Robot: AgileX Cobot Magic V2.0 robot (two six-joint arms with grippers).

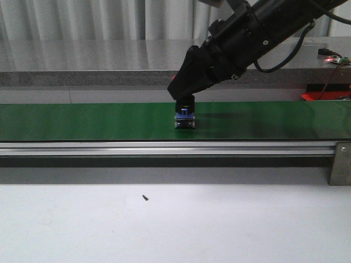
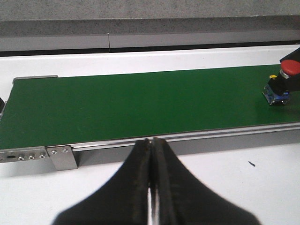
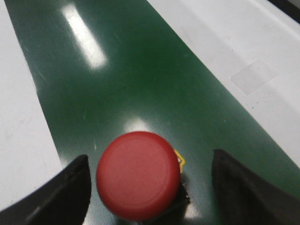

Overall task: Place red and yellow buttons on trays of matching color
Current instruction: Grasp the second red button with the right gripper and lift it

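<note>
The red cap (image 3: pixel 139 175) is between my right gripper's fingers, which reach down on both sides of it. My right gripper should close on the cap now.
A red button with a black and blue base (image 1: pixel 185 116) stands upright on the green conveyor belt (image 1: pixel 82 120). My right gripper (image 1: pixel 185 101) is lowered over it, open, with a finger on each side of the red cap (image 3: pixel 139 175); the fingers (image 3: pixel 61 197) are apart from the cap. My left gripper (image 2: pixel 151 140) is shut and empty above the white table, in front of the belt's rail. It sees the red button (image 2: pixel 289 68) far off on the belt (image 2: pixel 117 103). No yellow button is in view, but a red tray is in view at the far right, behind the belt.
A metal rail (image 1: pixel 164 148) with an end bracket (image 1: pixel 340 164) runs along the belt's front edge. A grey counter (image 1: pixel 82 60) lies behind the belt, with a circuit board and wires (image 1: pixel 332 56) at the far right. A small dark speck (image 1: pixel 145 197) lies on the white table.
</note>
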